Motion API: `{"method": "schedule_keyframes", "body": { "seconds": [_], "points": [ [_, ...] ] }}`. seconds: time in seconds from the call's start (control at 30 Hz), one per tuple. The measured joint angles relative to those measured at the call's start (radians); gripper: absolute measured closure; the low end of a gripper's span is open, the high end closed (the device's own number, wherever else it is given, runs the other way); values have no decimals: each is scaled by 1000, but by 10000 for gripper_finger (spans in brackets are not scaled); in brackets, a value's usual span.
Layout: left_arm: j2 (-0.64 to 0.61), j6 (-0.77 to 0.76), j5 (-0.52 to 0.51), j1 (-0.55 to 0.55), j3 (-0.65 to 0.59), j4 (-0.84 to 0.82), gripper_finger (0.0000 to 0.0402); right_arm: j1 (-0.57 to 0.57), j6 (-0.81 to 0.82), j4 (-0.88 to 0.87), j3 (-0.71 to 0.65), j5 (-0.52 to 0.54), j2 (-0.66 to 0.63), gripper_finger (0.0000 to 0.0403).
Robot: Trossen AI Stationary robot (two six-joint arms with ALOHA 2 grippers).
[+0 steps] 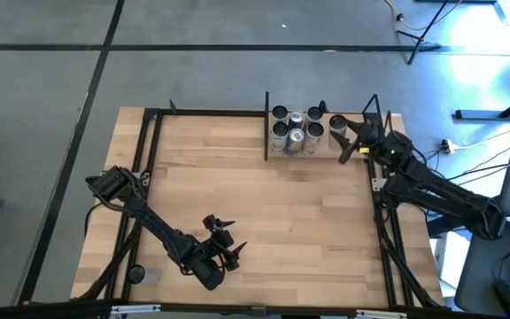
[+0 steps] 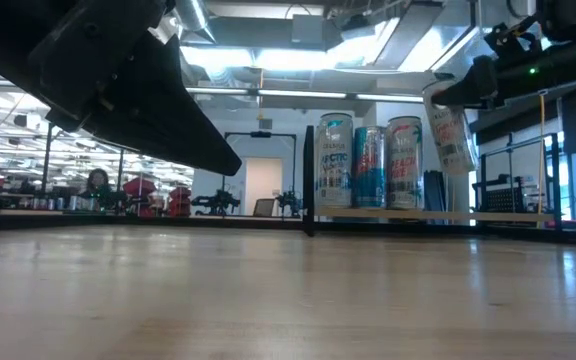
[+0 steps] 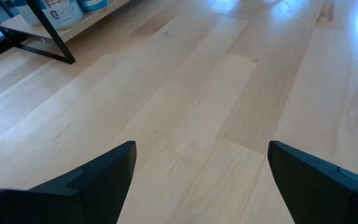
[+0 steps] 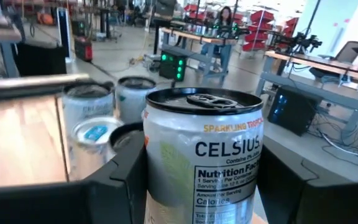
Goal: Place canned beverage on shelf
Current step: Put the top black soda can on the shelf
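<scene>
My right gripper should keep holding the can and lower it about 6 cm first, because in the low view the can hangs tilted above the shelf and would fall if let go now.
My right gripper (image 1: pixel 345 133) is shut on a silver Celsius can (image 4: pixel 204 155) at the far right of the table, beside several cans (image 1: pixel 295 128) that stand upright on the shelf (image 1: pixel 326 156). In the low view the held can (image 2: pixel 450 135) hangs tilted above the shelf board (image 2: pixel 438 213), just right of the standing cans (image 2: pixel 368 165). My left gripper (image 1: pixel 224 237) is open and empty over the near middle of the table; its fingers show in its wrist view (image 3: pixel 197 180) above bare wood. My right gripper pinches the can's side wall (image 4: pixel 157 162) between its two fingers (image 4: pixel 120 180), just below the top rim. The fingers come about level from the table's right side. The can is lifted clear of the shelf board, lid up, and slightly tilted.
Thin black uprights (image 1: pixel 266 124) frame the shelf bay, and black rails (image 1: pixel 144 159) run along the table's sides. Bare wooden tabletop (image 1: pixel 264 204) lies between the two arms. People and workbenches show in the room beyond the table.
</scene>
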Motion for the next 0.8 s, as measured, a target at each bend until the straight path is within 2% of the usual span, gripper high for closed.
{"method": "schedule_keyframes", "body": {
  "seconds": [0.17,0.4,0.6,0.8],
  "points": [
    [0,1,0,0,0,-1,52,-127,38,35,0,-127,7,200],
    [0,1,-6,0,0,-3,52,-257,115,258,-127,-211,19,200],
    [0,1,-30,1,0,-3,52,-276,150,389,-196,-224,55,200],
    [0,27,-35,4,0,-3,52,-275,161,457,-202,-228,170,200]
  ]
}}
